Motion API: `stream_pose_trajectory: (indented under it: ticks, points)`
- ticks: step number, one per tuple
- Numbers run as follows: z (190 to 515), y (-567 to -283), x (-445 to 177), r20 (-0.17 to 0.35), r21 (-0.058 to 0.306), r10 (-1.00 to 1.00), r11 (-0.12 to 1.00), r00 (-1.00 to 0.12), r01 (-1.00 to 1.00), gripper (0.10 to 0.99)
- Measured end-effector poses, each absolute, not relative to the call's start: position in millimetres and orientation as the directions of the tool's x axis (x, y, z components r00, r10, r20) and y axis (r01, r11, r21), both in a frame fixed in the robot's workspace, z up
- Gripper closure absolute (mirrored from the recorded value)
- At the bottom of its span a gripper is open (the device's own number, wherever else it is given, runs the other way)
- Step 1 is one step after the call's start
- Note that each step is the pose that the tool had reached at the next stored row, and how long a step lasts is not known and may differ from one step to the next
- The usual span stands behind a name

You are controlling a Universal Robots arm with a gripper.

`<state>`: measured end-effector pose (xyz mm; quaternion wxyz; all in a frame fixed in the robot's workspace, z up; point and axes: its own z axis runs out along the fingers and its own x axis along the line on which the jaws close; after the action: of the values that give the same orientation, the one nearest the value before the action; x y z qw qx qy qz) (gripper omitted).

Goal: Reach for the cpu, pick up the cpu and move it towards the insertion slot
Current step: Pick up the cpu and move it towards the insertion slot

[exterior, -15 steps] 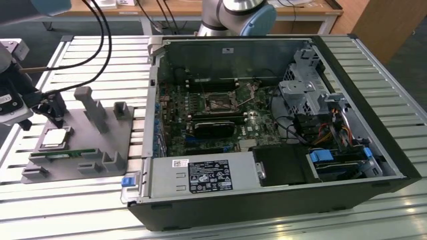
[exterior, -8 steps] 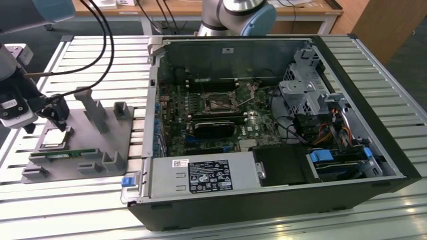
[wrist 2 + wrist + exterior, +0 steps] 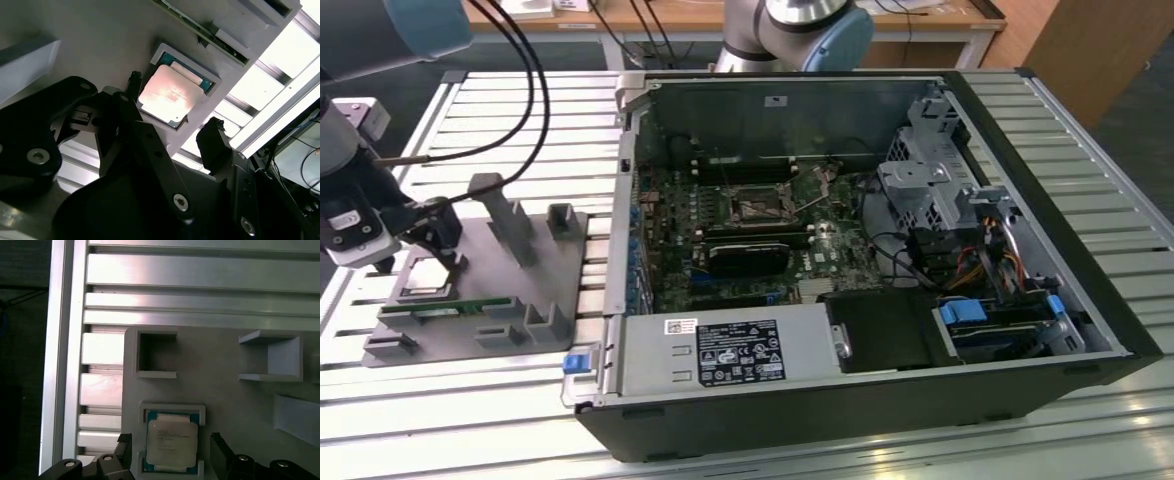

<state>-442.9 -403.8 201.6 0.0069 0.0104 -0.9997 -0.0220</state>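
Note:
My gripper is to grab the cpu next by the open middle of its side edges, because the fixture's raised brackets wrap around the cpu's corners.
The cpu [image 3: 424, 284] [image 3: 167, 95] [image 3: 171, 442], a flat square chip with a silvery top, lies in a shallow recess of the grey plastic fixture [image 3: 534, 285] at the exterior view's left. My gripper [image 3: 420, 265] [image 3: 175, 111] [image 3: 171, 454] hovers just over it, open. One black finger [image 3: 124, 452] stands on each side of the chip, apart from its edges. The insertion slot [image 3: 757, 208], a silvery-framed socket with a dark centre, sits on the green board inside the open computer case, far off toward the exterior view's right.
The fixture carries upright grey posts [image 3: 504, 215] and a long green memory stick [image 3: 443, 308] close to the chip. The open case [image 3: 987, 330] has tall black walls, a drive cage [image 3: 934, 180] and cables. All of it rests on a slatted aluminium table [image 3: 454, 400].

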Motion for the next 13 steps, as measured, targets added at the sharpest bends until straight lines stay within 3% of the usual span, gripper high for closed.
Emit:
stream_pose_trajectory:
  ticks: [13]
  points:
    - [190.8, -403.9, -442.2, 0.014, 0.046, -0.022, 0.999, -1.0, -0.021, 0.365]
